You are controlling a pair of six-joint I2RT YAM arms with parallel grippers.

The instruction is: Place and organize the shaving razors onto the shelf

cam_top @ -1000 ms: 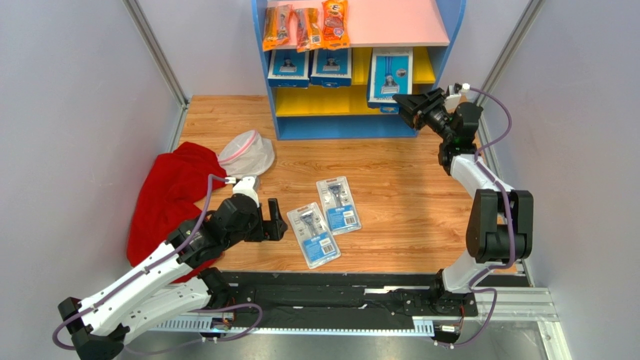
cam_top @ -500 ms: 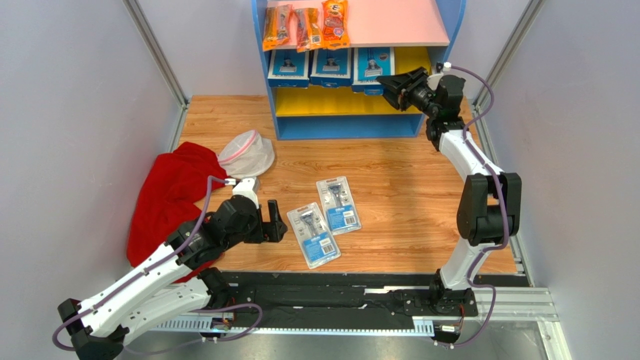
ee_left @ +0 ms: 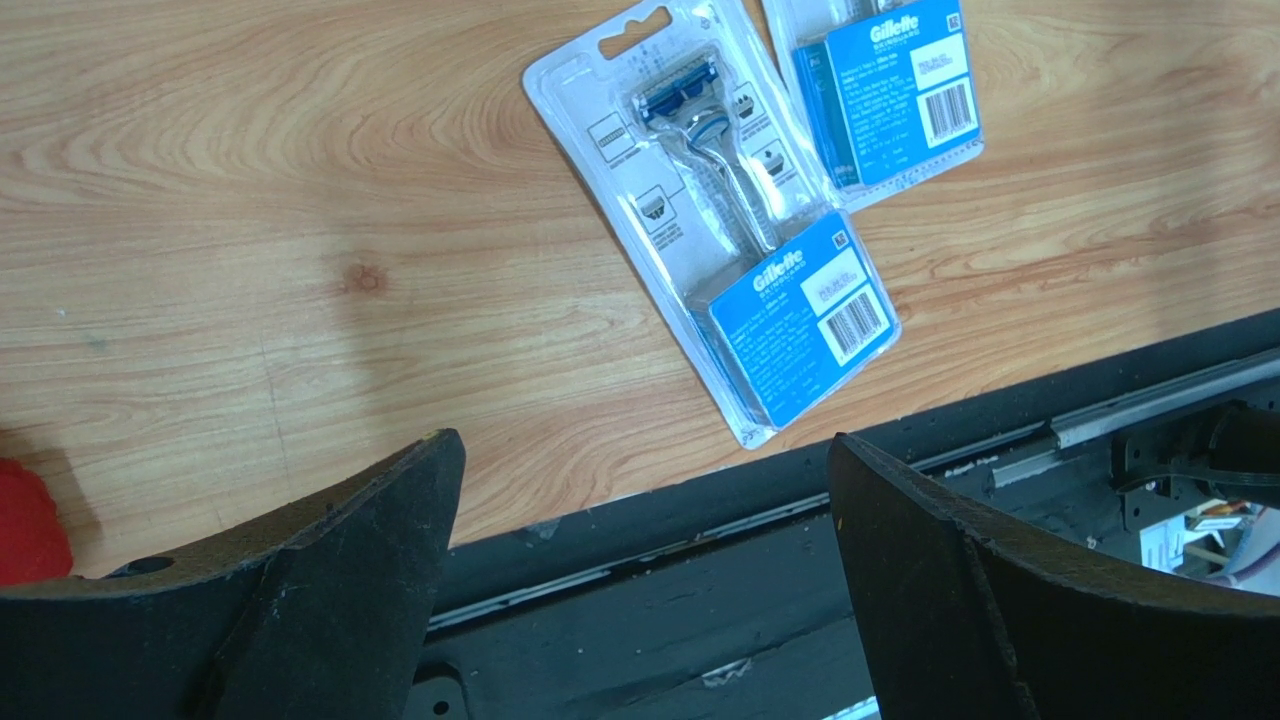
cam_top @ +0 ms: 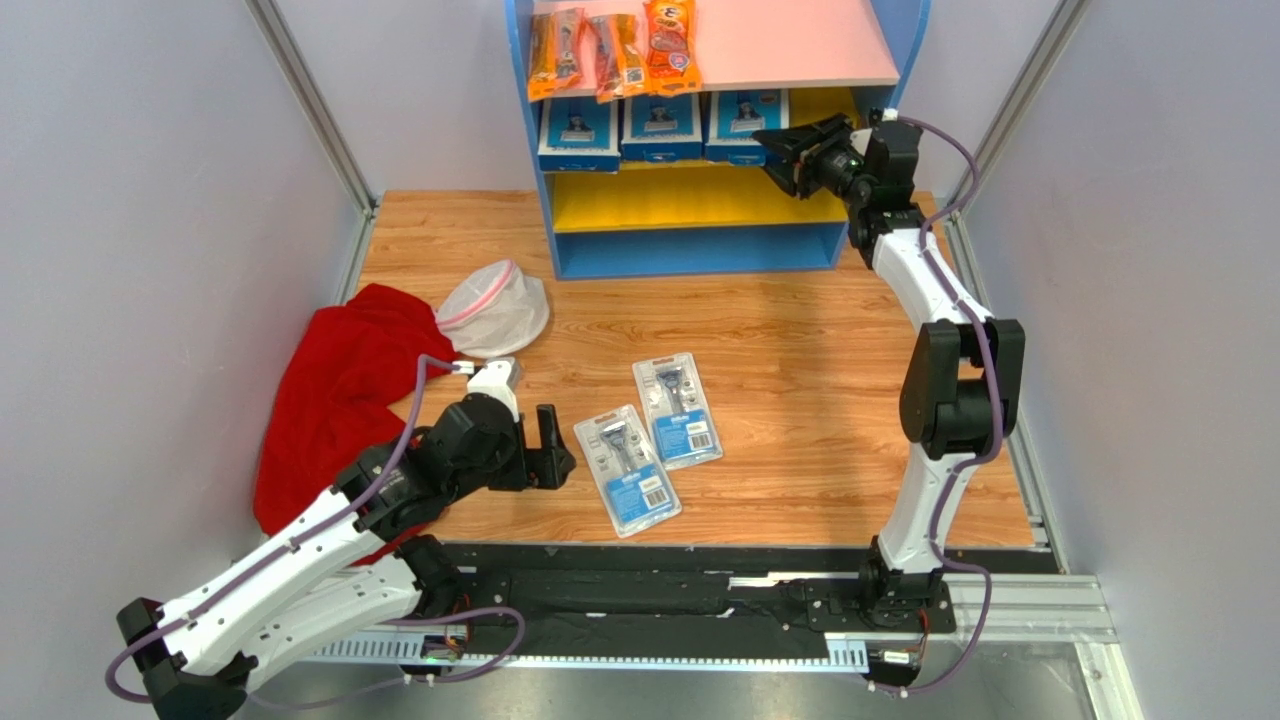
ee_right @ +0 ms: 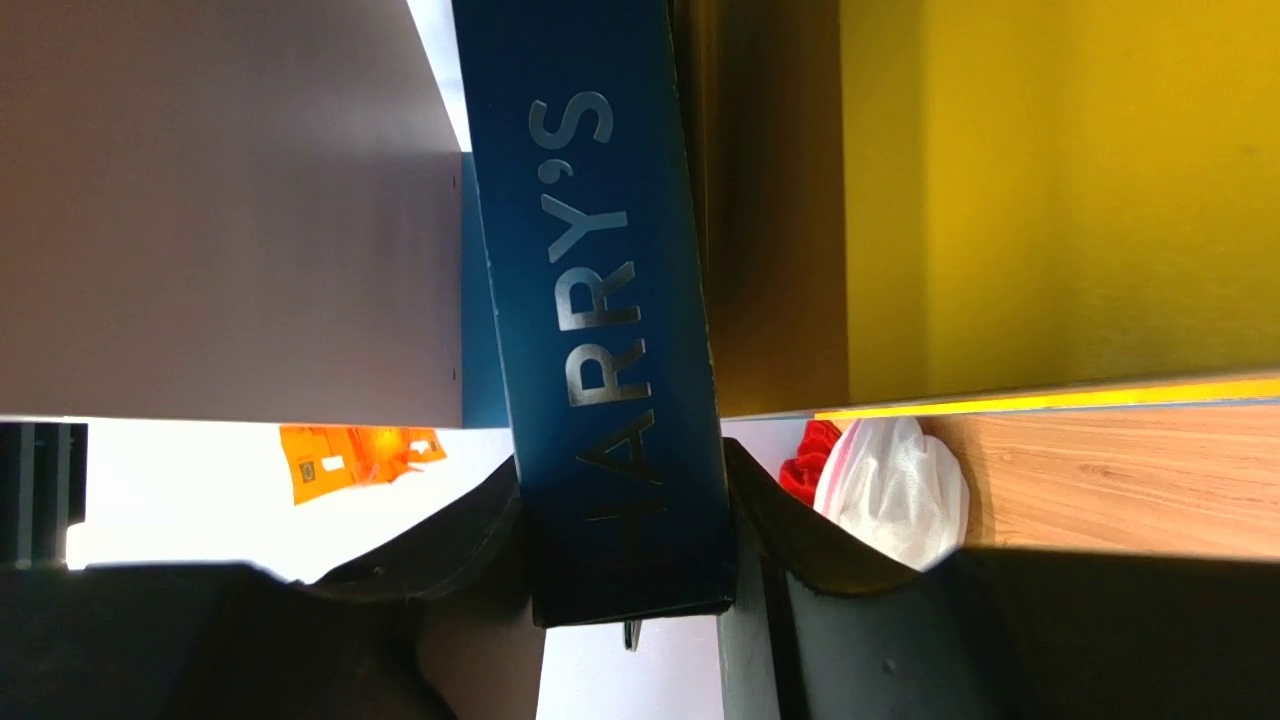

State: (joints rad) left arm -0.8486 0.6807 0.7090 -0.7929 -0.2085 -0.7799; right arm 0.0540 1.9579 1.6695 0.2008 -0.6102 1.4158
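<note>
The rightmost pack (cam_top: pixel 747 120) is in the row inside the shelf and would rest on the upper yellow board, so my right gripper should open now.
The shelf (cam_top: pixel 691 249) stands at the back, with three blue shaving razors packs in a row on its upper yellow board. My right gripper (cam_top: pixel 781 150) is shut on the rightmost pack (cam_top: pixel 747 120). In the right wrist view the pack's dark blue edge (ee_right: pixel 601 300) sits clamped between both fingers, inside the yellow shelf (ee_right: pixel 1052 195). Two paler packs (cam_top: pixel 627 468) (cam_top: pixel 678 408) lie flat on the wooden table. My left gripper (cam_top: pixel 553 446) hovers open just left of them. The nearer pack (ee_left: pixel 736 255) lies ahead of its spread fingers, untouched.
Orange packets (cam_top: pixel 612 53) lie on the pink top board. A red cloth (cam_top: pixel 338 398) and a white mesh bag (cam_top: pixel 493 305) sit on the table's left side. A black rail (ee_left: pixel 676 555) runs along the near edge under the left gripper.
My right arm has carried the blue pack up and back from in front of the shelf onto the upper yellow board beside the other two. The left arm has not moved.
</note>
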